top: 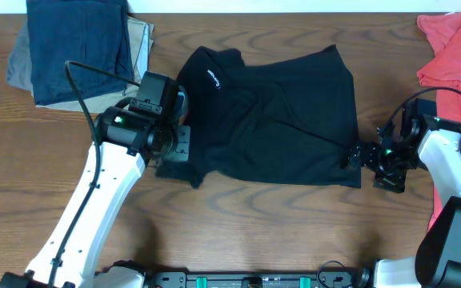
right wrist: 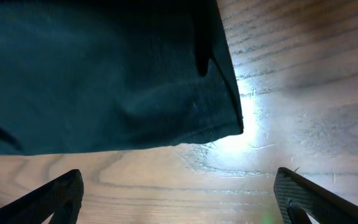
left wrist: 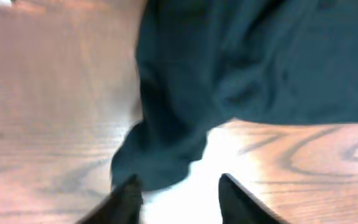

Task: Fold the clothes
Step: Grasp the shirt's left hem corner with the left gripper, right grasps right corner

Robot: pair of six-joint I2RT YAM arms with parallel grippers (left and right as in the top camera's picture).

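My left gripper will next grab the black shirt [top: 270, 116] by its near-edge fabric lobe [top: 188, 172], opposite my right gripper's corner. Then the shirt can be stretched for folding.
The clothes, a black shirt [top: 270, 116] with a small white logo, lie partly folded mid-table, collar toward the far left. My left gripper [top: 179, 144] sits at the shirt's left edge. In the left wrist view it [left wrist: 179, 196] is open: a lobe of dark fabric [left wrist: 157, 152] lies just ahead of the left finger, with bare wood between the fingertips [left wrist: 126, 199]. My right gripper [top: 355, 155] rests by the shirt's near right corner. In the right wrist view it [right wrist: 179, 186] stands wide open over bare table, the shirt's corner [right wrist: 222, 118] just ahead and untouched.
Folded navy-blue [top: 82, 48] and khaki [top: 21, 68] garments are stacked at the far left. A coral-red T-shirt [top: 454, 48] lies at the far right edge. Wooden table [top: 254, 224] shows bare in front of the shirt.
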